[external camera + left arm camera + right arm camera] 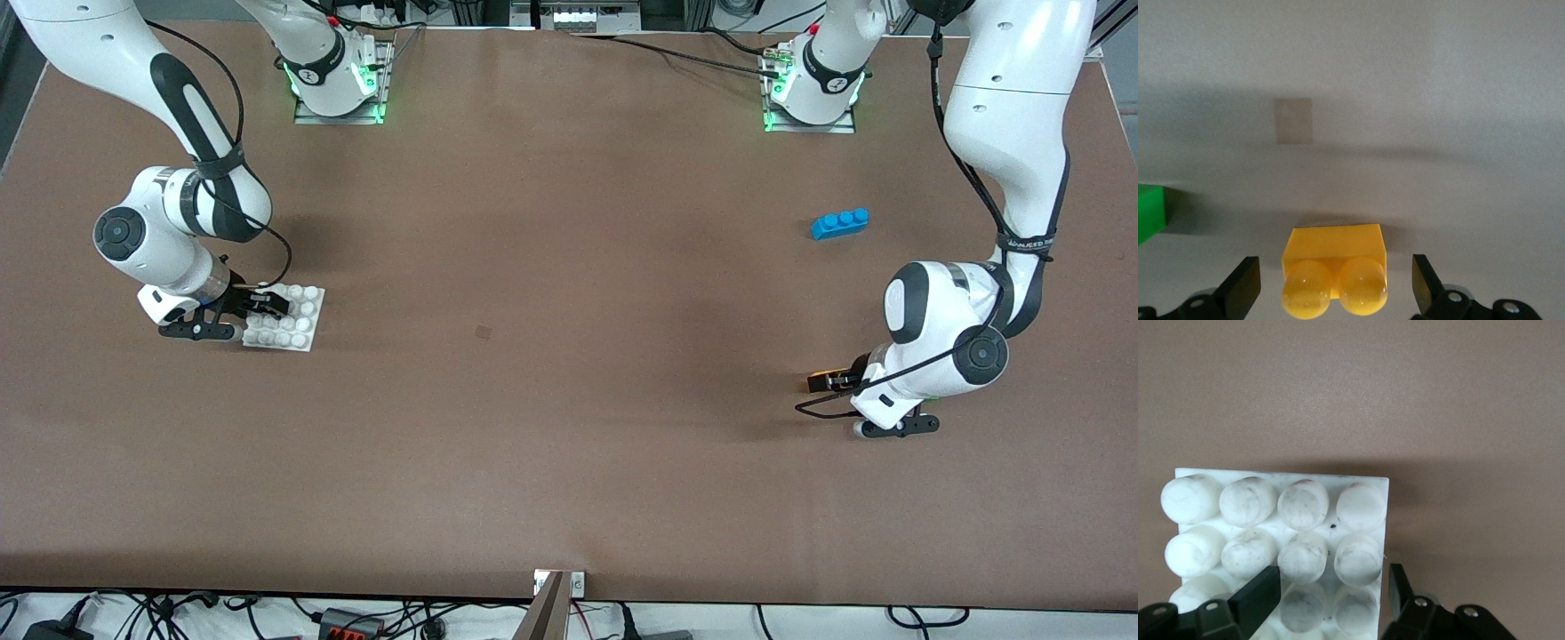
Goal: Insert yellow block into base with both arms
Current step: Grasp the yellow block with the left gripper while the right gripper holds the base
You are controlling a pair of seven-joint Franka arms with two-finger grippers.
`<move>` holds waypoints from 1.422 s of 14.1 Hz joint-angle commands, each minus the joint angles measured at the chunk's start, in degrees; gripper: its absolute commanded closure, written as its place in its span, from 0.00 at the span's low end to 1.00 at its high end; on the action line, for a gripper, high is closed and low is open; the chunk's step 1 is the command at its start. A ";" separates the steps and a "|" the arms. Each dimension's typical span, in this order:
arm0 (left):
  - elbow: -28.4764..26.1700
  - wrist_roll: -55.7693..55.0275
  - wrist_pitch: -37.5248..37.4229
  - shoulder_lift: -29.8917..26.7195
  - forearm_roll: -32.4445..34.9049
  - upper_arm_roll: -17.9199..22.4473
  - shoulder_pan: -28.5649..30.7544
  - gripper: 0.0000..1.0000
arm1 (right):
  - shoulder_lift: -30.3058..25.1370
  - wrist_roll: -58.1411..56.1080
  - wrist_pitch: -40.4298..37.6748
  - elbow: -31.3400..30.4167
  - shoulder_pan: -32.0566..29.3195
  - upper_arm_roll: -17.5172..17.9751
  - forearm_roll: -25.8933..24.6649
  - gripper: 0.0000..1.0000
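Note:
I need to insert the yellow block into the white base, so I should grab it next with my left gripper by the sides of its studded body (1335, 257).
The yellow block (1335, 250) lies on the table at the left arm's end, its two studs facing the wrist camera; in the front view it shows only as a small orange bit (820, 383). My left gripper (1335, 288) is low at the table and open, one finger on each side of the block with a gap on both sides. The white base (298, 320) lies flat at the right arm's end. My right gripper (1328, 593) is open, low over the base (1281, 483), one finger over the studs and the other just off its edge.
A blue three-stud brick (840, 223) lies farther from the front camera than the left gripper. A green brick (1148, 213) sits close beside the yellow block. A small dark patch (483, 332) marks the middle of the table.

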 commanded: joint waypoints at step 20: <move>-1.16 0.12 -0.76 -2.16 2.62 -0.60 -1.36 0.65 | 9.83 27.11 -4.90 15.04 31.80 0.95 0.18 0.44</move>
